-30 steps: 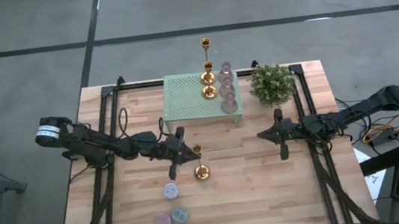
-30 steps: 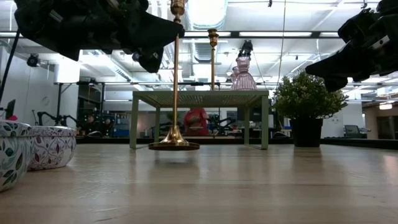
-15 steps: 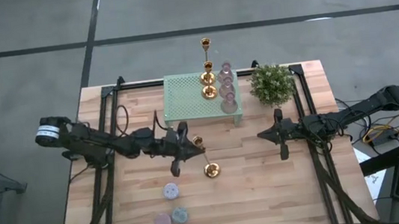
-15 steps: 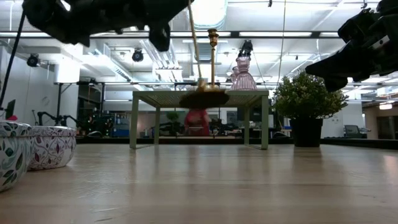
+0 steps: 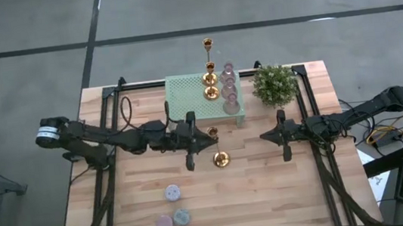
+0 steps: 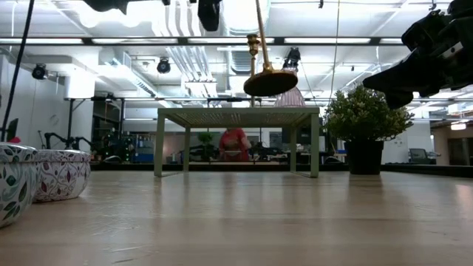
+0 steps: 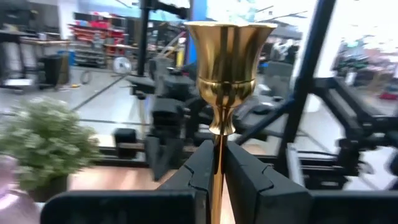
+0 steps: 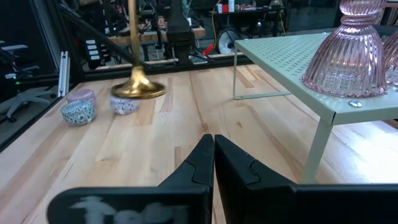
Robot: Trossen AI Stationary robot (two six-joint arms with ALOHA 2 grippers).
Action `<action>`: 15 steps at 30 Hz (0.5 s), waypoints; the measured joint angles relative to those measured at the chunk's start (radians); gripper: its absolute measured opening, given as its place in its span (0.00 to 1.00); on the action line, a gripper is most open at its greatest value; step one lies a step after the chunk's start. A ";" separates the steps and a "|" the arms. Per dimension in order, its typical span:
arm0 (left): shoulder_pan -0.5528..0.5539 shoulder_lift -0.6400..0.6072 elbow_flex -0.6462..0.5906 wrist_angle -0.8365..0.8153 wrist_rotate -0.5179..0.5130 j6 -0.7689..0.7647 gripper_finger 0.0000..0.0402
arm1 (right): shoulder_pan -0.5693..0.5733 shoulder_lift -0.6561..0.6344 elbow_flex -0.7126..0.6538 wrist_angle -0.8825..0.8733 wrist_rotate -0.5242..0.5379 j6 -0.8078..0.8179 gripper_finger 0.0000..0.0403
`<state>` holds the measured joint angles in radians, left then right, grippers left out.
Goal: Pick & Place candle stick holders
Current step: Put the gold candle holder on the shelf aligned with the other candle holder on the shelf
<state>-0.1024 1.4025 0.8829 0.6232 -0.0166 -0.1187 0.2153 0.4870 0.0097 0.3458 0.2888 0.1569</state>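
Note:
My left gripper keeps holding the gold holder for now, since the base still hangs short of the mint-green stand. It should move about 18 cm across, over the stand, and about 1 cm down before letting go.
A tall, thin-stemmed gold candle stick holder hangs in the air just in front of the mint-green stand, with my left gripper shut on it. Its round base is about level with the stand's top. More gold holders and pinkish glass holders stand on the stand's right part. Three squat pastel holders sit on the table near its front edge. My right gripper waits shut over the table's right part, holding nothing. My left gripper pinches the holder's thin stem, just below the cup, between its two fingers. The fingers come about level from the table's left and lie across the stem. The holder is lifted clear of the table and slightly tilted, cup up, base lowest.
A small bushy green plant stands at the stand's right, at the table's back. One tall gold holder rises at the stand's far edge. Bare wood lies between the stand and the pastel holders.
My left gripper has risen and gone toward the table's right and far edges, toward the stand. It has lifted the tall gold holder off the table. The base has swung up from the wood to about the height of the stand's top.

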 joint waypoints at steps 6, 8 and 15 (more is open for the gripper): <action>0.040 -0.001 0.086 -0.081 -0.115 0.058 0.08 | 0.000 0.000 0.000 0.000 0.000 0.000 0.02; 0.060 -0.002 0.114 -0.102 -0.162 0.059 0.08 | 0.000 0.000 0.000 0.000 0.000 0.000 0.02; 0.135 -0.003 0.180 -0.191 -0.255 0.085 0.08 | 0.000 0.000 0.000 0.000 0.000 0.000 0.02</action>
<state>0.0326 1.3998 1.0629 0.4318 -0.2714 -0.0338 0.2153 0.4870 0.0094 0.3458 0.2889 0.1570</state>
